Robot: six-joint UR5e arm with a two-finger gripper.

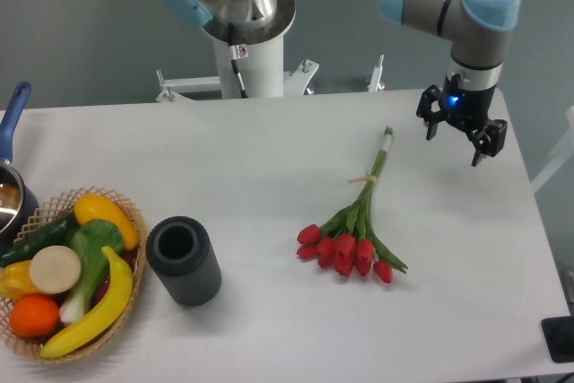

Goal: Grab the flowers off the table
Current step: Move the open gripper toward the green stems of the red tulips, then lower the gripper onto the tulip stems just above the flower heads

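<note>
I will next lift the red tulips (344, 251) from the table by their green stems with my gripper.
The flowers (357, 221), a bunch of red tulips with long green stems tied by a pale band, lie on the white table (269, 159) right of centre, heads toward the front and stem ends pointing to the back right. My gripper (456, 144) hangs above the table at the back right, to the right of the stem ends and apart from them. Its fingers are spread and hold nothing.
A dark ribbed vase (184, 260) stands upright at the front left. A wicker basket (126, 213) of fruit and vegetables sits at the left edge. A pot with a blue handle (11, 123) is at the far left. The robot base (247, 51) stands behind the table.
</note>
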